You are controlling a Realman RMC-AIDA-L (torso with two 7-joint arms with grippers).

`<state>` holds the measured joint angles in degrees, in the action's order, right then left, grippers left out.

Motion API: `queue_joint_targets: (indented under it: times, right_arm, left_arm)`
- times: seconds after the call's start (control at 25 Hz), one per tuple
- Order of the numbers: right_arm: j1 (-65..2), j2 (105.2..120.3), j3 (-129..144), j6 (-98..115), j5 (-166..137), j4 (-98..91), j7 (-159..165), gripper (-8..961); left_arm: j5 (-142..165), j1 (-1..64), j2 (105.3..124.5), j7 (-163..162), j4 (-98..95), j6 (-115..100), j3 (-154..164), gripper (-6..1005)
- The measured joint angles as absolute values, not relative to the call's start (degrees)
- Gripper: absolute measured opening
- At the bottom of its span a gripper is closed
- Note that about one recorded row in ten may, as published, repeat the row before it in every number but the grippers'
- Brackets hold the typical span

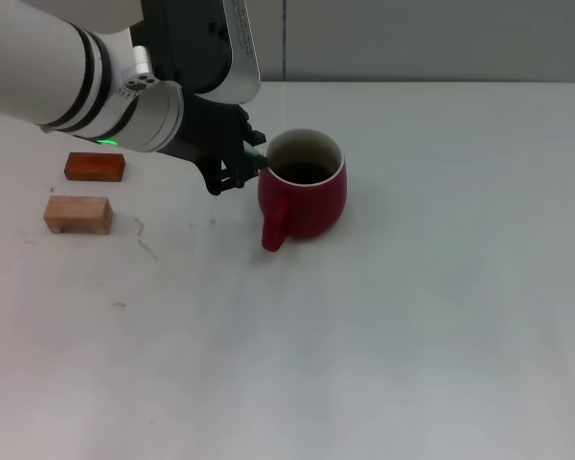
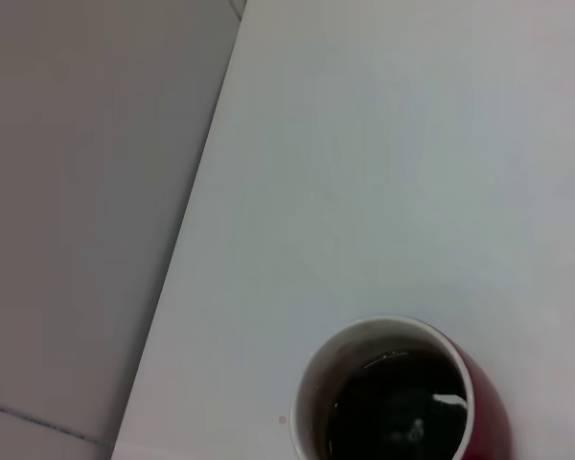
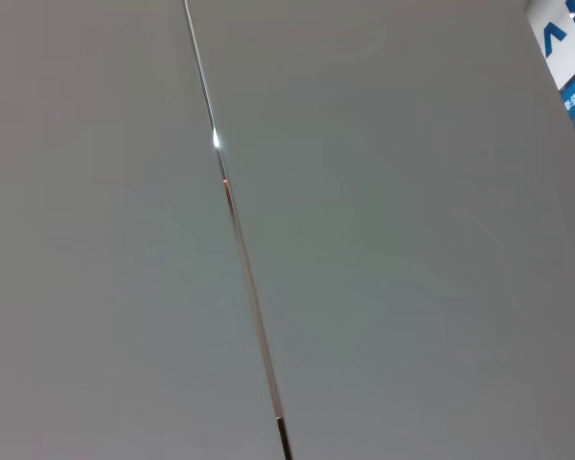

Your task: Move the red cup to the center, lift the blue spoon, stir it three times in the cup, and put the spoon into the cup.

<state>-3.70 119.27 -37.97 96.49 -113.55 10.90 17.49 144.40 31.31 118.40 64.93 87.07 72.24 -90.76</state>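
Note:
I need to open my left gripper: the blue spoon (image 1: 254,153) is resting at the red cup's rim, so it would stay in the red cup (image 1: 308,196).
The red cup (image 1: 308,196) stands upright on the white table (image 1: 441,316) near the middle, its handle toward me. It also shows in the left wrist view (image 2: 402,402), dark inside with small glints. My left gripper (image 1: 241,165) is at the cup's left rim, its black fingers closed together. A slim pale piece (image 1: 258,151), which looks like the blue spoon's handle, sticks out of the fingers toward the rim. The spoon's bowl is hidden. My right gripper is out of view; its wrist view shows a grey wall and part of a blue-and-white sign.
An orange-red block (image 1: 94,166) and a tan wooden block (image 1: 78,214) lie at the left of the table. The table's far edge (image 2: 187,240) meets a grey wall behind the cup.

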Motion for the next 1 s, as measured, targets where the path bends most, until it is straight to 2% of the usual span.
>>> queue_joint_targets:
  times: [0.24,0.48,0.6,0.64,0.72,0.76,0.8,0.84,1.0]
  right_arm:
    - [-3.86,119.19,-37.97,96.64,-113.47,10.90,17.49,816]
    - [-3.67,119.18,-37.97,96.73,-113.43,10.90,17.49,816]
    - [-3.52,119.17,-37.97,96.84,-113.40,10.90,17.49,815]
    - [-3.47,119.18,-37.97,97.10,-113.35,10.90,17.41,815]
    - [-3.44,119.18,-37.98,97.30,-113.33,10.90,17.27,815]
    - [-3.37,119.18,-38.00,97.75,-113.31,10.83,17.12,815]
    - [-3.37,119.18,-38.00,97.75,-113.31,10.83,17.12,815]
    - [-3.33,119.18,-38.10,98.13,-113.29,10.46,17.07,815]
    - [-3.30,119.18,-38.35,98.78,-113.29,10.03,17.05,815]
  left_arm:
    - [144.46,31.40,118.43,64.75,87.14,70.97,-90.44,274]
    - [143.97,29.85,118.44,62.48,89.39,65.09,-90.66,503]
    - [141.84,26.03,118.40,60.43,92.73,54.09,-91.16,622]
    - [137.98,22.40,118.34,59.77,94.43,43.58,-91.05,661]
    - [135.85,20.96,118.32,59.72,94.87,39.31,-90.85,693]
    - [128.75,17.20,118.13,60.51,95.27,27.33,-89.95,709]
    - [128.75,17.20,118.13,60.51,95.27,27.33,-89.95,725]
    - [121.75,13.88,117.93,62.74,95.17,17.88,-89.09,741]
    - [114.41,10.85,117.88,65.12,94.19,11.37,-89.36,805]
